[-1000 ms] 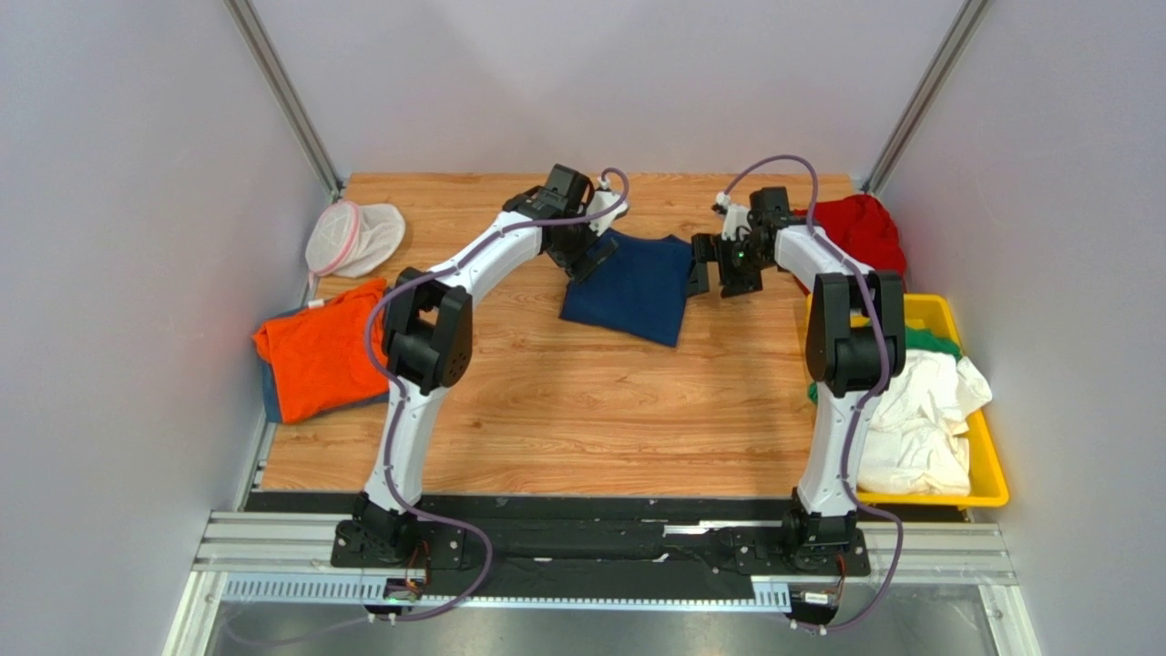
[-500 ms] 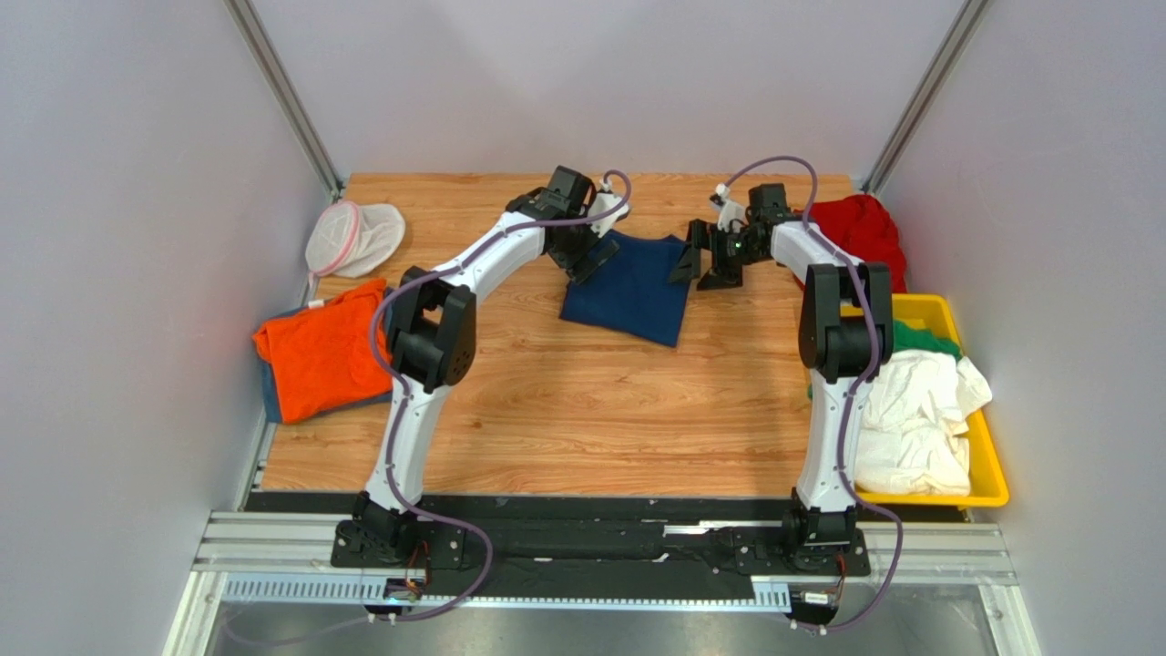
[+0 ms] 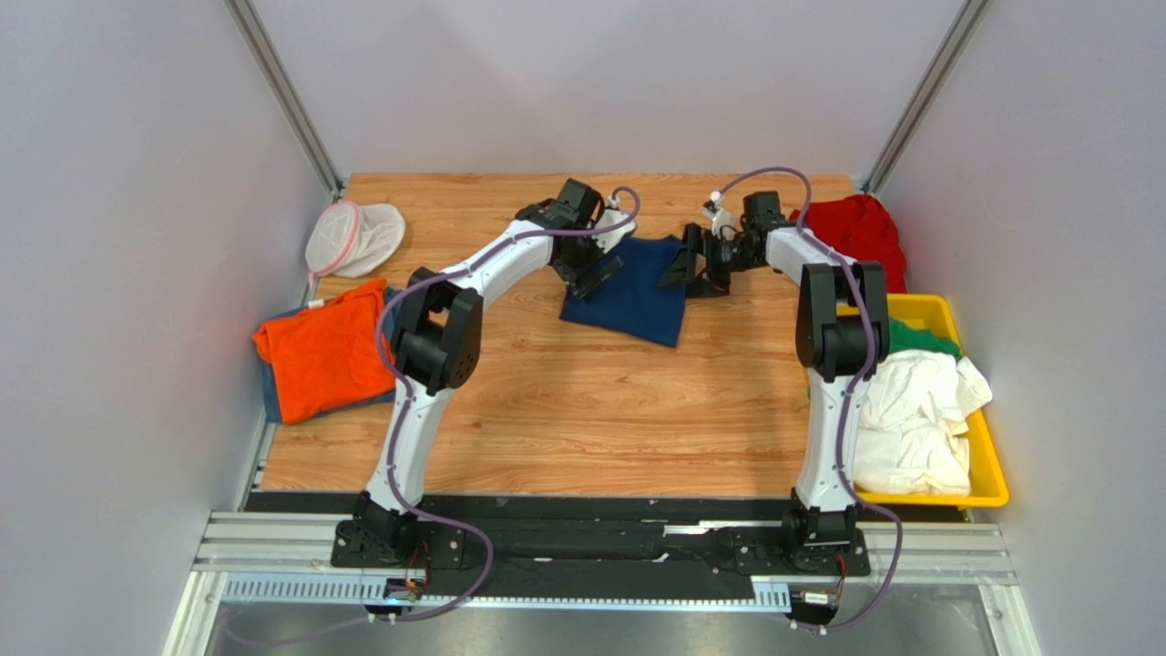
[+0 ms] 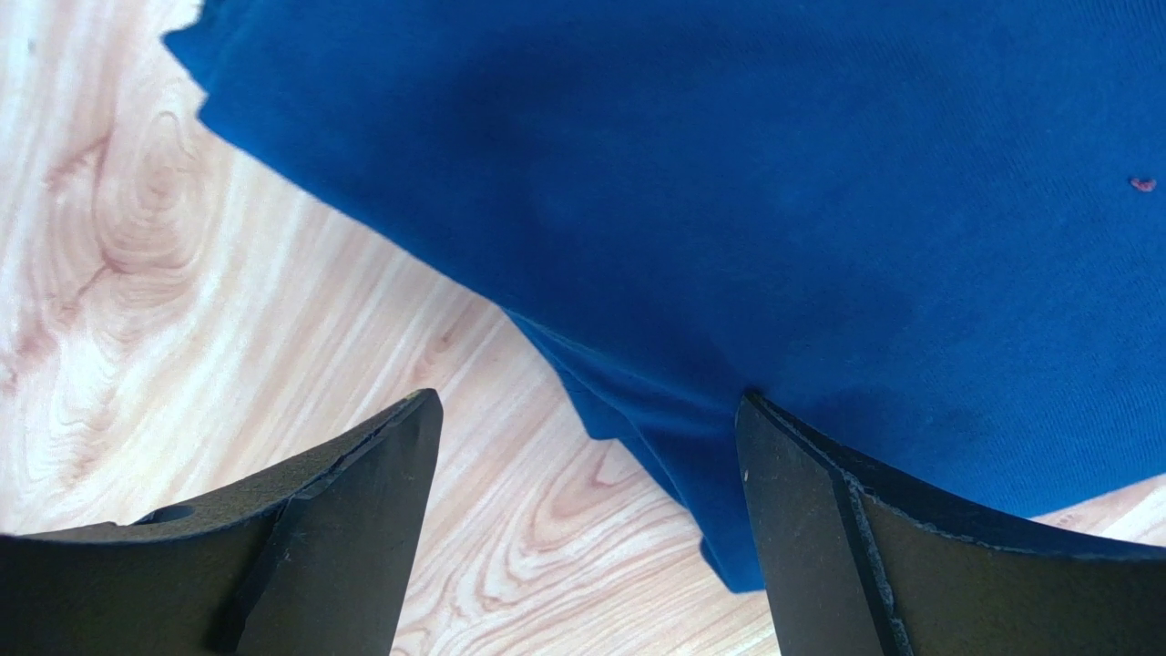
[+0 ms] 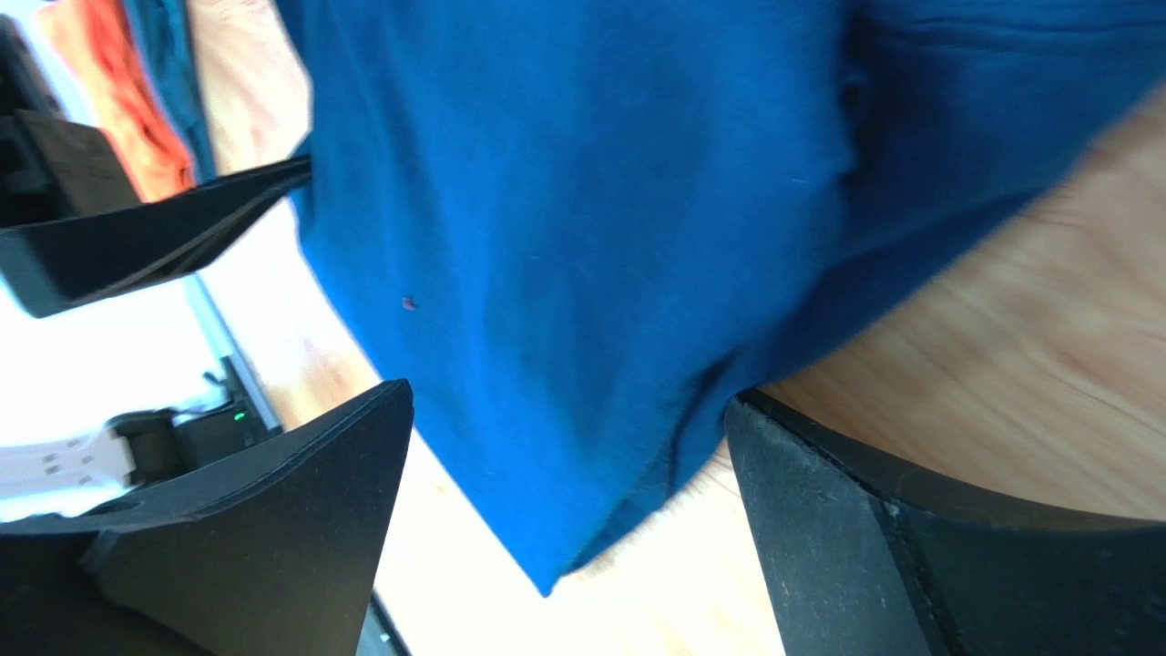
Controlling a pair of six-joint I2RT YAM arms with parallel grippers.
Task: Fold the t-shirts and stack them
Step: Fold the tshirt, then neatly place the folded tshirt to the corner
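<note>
I should next use my right gripper to grab the folded navy blue t-shirt (image 3: 632,290) by its edge facing the red t-shirt, so that I can lift and move the whole shirt.
A folded navy blue t-shirt (image 3: 632,290) lies at the back middle of the table. My left gripper (image 3: 598,268) is open at its left edge; in the left wrist view (image 4: 589,451) the right finger rests on the cloth (image 4: 821,205) and the left finger is over bare wood. My right gripper (image 3: 689,263) is open at the shirt's right edge, with a corner of the cloth (image 5: 575,274) between its fingers (image 5: 568,451). A folded orange t-shirt (image 3: 318,356) lies at the left edge. A red t-shirt (image 3: 860,230) lies at the back right.
A yellow bin (image 3: 991,479) at the right holds white (image 3: 924,424) and green (image 3: 927,339) t-shirts. A white mesh pouch with a pink rim (image 3: 351,235) lies at the back left. The wooden table (image 3: 589,410) ends at grey walls.
My right gripper has moved slightly left, onto the navy shirt's right edge. My left gripper has shifted slightly right over the shirt's left edge.
</note>
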